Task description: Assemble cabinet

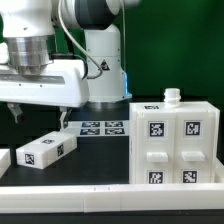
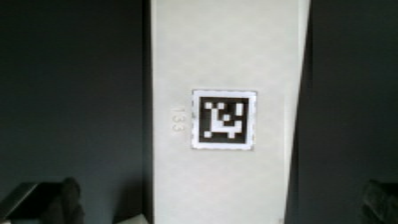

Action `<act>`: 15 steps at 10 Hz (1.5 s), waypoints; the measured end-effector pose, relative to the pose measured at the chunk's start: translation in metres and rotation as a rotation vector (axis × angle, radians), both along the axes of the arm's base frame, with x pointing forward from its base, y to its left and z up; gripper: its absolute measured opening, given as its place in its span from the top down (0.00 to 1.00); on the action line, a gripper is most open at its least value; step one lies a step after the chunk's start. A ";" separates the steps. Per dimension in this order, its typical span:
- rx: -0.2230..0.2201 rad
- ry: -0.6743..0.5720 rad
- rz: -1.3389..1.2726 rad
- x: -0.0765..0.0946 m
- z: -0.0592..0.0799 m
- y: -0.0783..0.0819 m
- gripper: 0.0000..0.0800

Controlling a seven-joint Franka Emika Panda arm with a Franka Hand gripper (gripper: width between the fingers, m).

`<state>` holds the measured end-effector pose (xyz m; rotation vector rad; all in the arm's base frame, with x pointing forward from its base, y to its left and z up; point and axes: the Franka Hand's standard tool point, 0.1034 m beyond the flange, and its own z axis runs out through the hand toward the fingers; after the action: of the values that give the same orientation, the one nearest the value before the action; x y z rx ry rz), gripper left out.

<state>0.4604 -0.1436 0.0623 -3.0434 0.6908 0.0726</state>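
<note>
I need to lower my gripper first and then close it on the long white panel on the black table. It isn't time to close yet, because my gripper's fingers are well above the panel.
The cabinet's big white boxy body (image 1: 175,142) stands at the exterior view's right, with several tags on its front and a small knob on top. A loose long white cabinet panel (image 1: 46,150) with tags lies on the black table at the left. It fills the middle of the wrist view (image 2: 222,100), showing one tag. My gripper (image 1: 38,114) hangs above this panel, open and empty. In the wrist view the gripper (image 2: 214,205) has one dark finger on each side of the panel, and neither touches it.
The marker board (image 1: 101,128) lies flat behind the panel, near the white robot base (image 1: 106,70). Another white piece (image 1: 3,160) pokes in at the far left edge. A white rail (image 1: 100,191) runs along the table's front.
</note>
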 end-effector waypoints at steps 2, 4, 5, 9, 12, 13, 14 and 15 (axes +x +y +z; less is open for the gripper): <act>-0.004 0.018 -0.018 -0.004 -0.010 0.001 0.00; -0.020 0.017 -0.006 -0.003 -0.021 0.009 0.00; -0.027 0.022 0.000 -0.005 -0.028 0.011 0.00; -0.046 0.046 0.019 -0.013 -0.051 0.019 0.00; -0.047 0.048 0.039 -0.014 -0.052 0.016 0.14; -0.048 0.046 0.045 -0.014 -0.051 0.014 0.29; -0.048 0.046 0.051 -0.014 -0.051 0.013 0.29; -0.048 0.047 0.053 -0.014 -0.051 0.013 0.29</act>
<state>0.4464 -0.1301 0.0111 -3.1154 0.6242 0.1299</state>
